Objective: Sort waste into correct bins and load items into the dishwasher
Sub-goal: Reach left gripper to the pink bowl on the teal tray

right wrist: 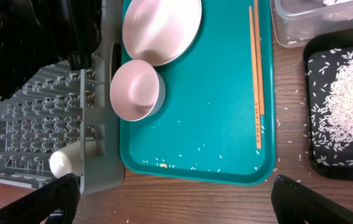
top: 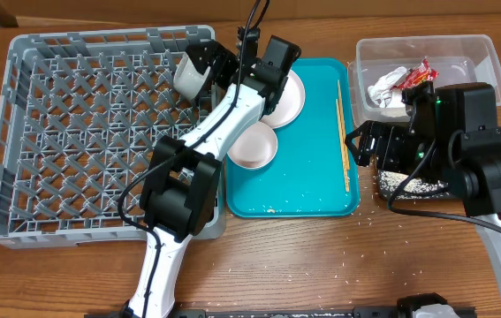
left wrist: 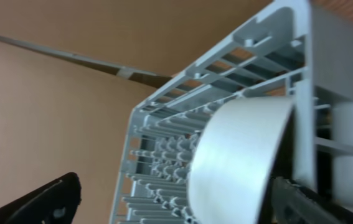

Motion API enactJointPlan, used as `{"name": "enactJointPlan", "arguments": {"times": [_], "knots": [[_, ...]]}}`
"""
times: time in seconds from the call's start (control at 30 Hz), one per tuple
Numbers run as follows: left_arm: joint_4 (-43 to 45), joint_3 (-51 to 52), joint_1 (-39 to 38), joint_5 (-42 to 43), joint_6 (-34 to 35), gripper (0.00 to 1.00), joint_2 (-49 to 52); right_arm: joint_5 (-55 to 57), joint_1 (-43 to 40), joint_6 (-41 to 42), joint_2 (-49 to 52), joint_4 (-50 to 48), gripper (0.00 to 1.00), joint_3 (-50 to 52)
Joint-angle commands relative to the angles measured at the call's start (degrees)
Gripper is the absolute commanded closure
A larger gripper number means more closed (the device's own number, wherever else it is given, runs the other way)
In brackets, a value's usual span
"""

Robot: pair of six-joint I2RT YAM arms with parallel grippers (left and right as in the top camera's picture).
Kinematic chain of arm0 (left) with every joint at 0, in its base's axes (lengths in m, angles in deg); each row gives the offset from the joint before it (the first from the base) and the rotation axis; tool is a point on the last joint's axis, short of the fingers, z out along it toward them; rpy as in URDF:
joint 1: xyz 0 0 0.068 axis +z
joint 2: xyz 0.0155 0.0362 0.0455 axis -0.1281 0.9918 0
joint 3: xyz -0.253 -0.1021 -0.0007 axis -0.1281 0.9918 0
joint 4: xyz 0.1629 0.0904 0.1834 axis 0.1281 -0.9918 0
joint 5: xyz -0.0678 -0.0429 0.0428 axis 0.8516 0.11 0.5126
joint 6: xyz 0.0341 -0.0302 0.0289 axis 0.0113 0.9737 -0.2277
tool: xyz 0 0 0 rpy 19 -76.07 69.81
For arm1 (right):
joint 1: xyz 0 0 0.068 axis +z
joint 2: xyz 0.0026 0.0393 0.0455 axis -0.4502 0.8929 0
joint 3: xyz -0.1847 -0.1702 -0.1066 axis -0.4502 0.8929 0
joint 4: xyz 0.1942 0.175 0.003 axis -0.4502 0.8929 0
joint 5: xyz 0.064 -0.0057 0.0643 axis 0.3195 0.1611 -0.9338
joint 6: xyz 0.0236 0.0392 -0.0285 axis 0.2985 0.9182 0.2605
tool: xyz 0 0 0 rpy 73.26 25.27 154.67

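Note:
The pink bowl should go tilted into the dishwasher rack, so my left gripper will next grab the bowl's rim on the rack-facing side, leaving the bowl's base free.
A small white cup (left wrist: 238, 155) lies on its side in the grey dishwasher rack (top: 82, 132), against its right wall. My left gripper (left wrist: 176, 205) stands open around the cup, which sits nearer the right finger (left wrist: 313, 202). From overhead the cup (top: 186, 79) shows at the rack's far right corner. A white plate (right wrist: 161, 28), a pink bowl (right wrist: 137, 89) and wooden chopsticks (right wrist: 256, 68) lie on the teal tray (right wrist: 213, 137). My right gripper (right wrist: 176, 205) hangs open and empty above the right edge of the teal tray.
The clear tub (top: 462, 53) at the back right holds a crumpled napkin (top: 387, 87) and a red wrapper (top: 420, 74). The black tray (right wrist: 316, 143) beside it holds white rice (right wrist: 350, 93). Rice grains are scattered over the teal tray and the table.

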Motion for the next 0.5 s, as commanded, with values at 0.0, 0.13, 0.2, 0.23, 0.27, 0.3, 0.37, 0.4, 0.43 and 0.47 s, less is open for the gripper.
{"name": "enactJointPlan", "arguments": {"times": [0.0,0.13,0.2,0.23,0.27,0.3,0.37,0.4,0.43,0.47], "knots": [[-1.2,-0.1,-0.9,7.5,4.5,0.00,-3.3,0.2,-0.1,-0.2,-0.2,-0.3,0.00,-0.7],[-8.0,-0.7,-0.7,27.6,11.0,0.01,-10.8,0.2,-0.1,-0.2,-0.2,-0.3,0.00,-0.7],[-11.8,-0.7,-0.7,41.2,11.6,0.02,-14.6,0.2,-0.1,-0.2,-0.2,-0.3,0.00,-0.7],[-14.6,-0.7,-0.7,51.3,11.5,0.04,-17.4,0.2,-0.1,-0.2,-0.2,-0.3,0.00,-0.7],[-16.0,-0.7,-0.7,55.8,11.1,0.03,-18.7,0.2,-0.1,-0.2,-0.2,-0.3,0.00,-0.7],[-17.4,-0.7,-0.7,58.8,10.3,0.03,-19.6,0.2,-0.1,-0.2,-0.2,-0.3,0.00,-0.7],[-19.6,-0.7,-0.7,62.7,8.0,0.07,-21.0,0.2,-0.1,-0.2,-0.2,-0.3,0.00,-0.7],[-21.0,-0.7,-0.7,64.7,6.4,0.07,-21.0,0.2,-0.1,-0.2,-0.2,-0.3,0.00,-0.7],[-22.7,-0.6,-0.7,66.6,4.5,0.08,-20.8,0.2,-0.1,-0.2,-0.2,-0.3,0.00,-0.7],[-23.8,-0.5,-0.7,67.6,3.5,0.08,-20.4,0.2,-0.1,-0.2,-0.2,-0.3,0.00,-0.7]]}}
